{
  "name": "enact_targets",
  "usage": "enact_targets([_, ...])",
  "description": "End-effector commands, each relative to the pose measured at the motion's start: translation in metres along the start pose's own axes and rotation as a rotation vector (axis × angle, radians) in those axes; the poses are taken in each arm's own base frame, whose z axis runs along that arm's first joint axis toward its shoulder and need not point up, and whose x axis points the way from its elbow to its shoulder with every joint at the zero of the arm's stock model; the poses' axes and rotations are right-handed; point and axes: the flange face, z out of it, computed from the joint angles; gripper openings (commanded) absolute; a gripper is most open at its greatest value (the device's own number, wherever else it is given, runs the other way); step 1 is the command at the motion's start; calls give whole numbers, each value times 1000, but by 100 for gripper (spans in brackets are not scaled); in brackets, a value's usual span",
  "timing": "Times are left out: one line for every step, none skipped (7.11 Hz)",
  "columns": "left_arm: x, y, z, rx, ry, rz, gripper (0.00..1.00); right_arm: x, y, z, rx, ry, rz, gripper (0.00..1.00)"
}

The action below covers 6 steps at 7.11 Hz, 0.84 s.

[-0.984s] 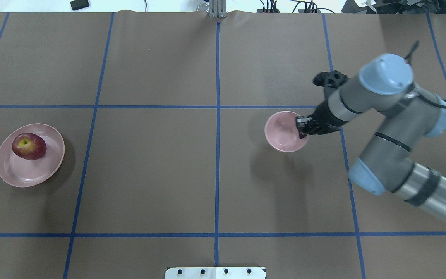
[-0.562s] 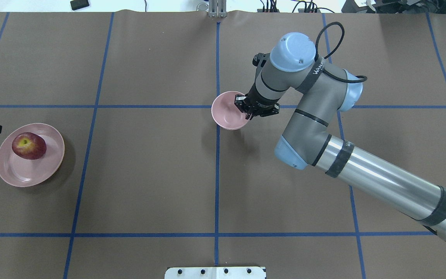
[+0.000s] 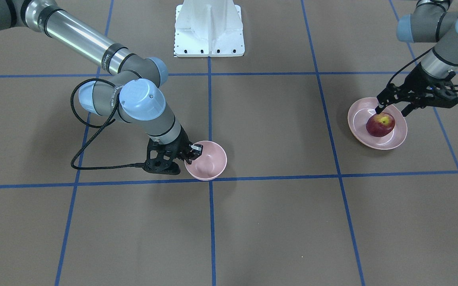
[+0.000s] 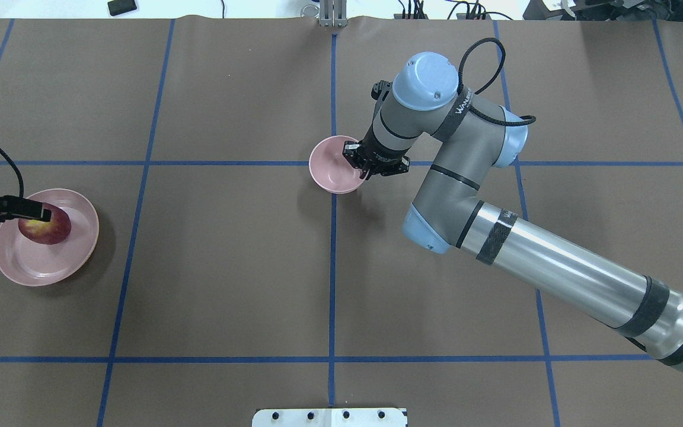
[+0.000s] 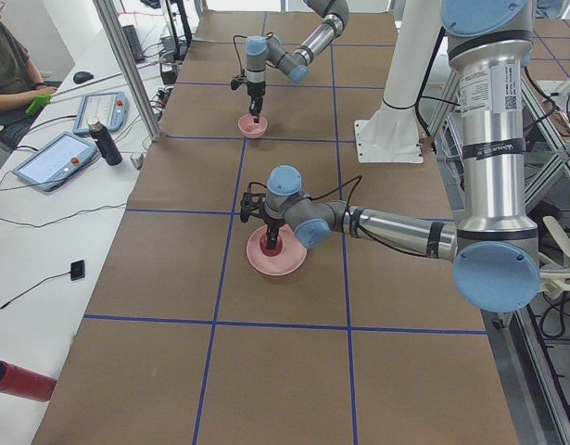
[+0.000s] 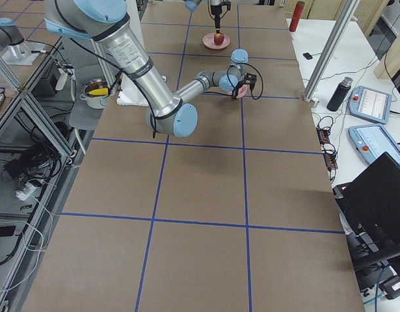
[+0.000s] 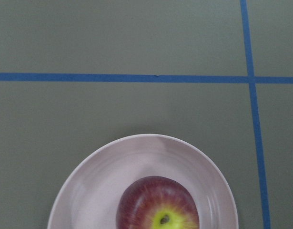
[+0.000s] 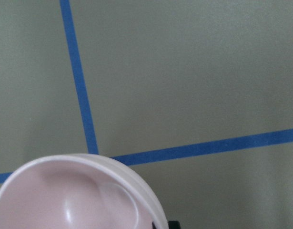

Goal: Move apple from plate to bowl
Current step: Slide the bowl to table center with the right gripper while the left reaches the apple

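Observation:
The dark red apple should be grabbed by its round sides next with my left gripper. Then it can move from the plate into the small pink bowl.
The dark red apple lies in the wide pink plate at the table's left end; it also shows in the left wrist view. My left gripper is open just above the apple, one finger on either side, without touching it. The small pink bowl is at the centre line. My right gripper is shut on the bowl's right rim. I cannot tell whether the bowl rests on the table or hangs just above it. The bowl is empty.
Blue tape lines divide the brown table into squares. The robot's white base plate stands at the near middle edge. A wide stretch of table separates the plate and the bowl.
My right arm has carried the bowl leftward from the right half to the centre line. My left gripper has come in from the left edge to above the apple.

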Motion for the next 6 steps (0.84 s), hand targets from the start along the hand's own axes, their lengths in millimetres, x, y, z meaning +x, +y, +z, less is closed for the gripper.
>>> enact_targets([-5,11,15,-2,-42,12,98,0,0,1,-2,0,13,17])
enact_targets([-6,10,15,6,-49,13,98,-1,0,0,-2,-1,14,41])
enact_targets([-5,7,20,5,-61,8,98,-1,1,-1,-1,-4,12,99])
enact_targets([-3,8,22,-1,-61,5,98,-4,1,-6,-1,-14,9,100])
enact_targets([-4,11,30,-8,-73,7,98,-5,2,-13,1,-26,3,100])
enact_targets([0,7,37,-3,-77,11,98,-5,2,-13,-1,-26,3,100])
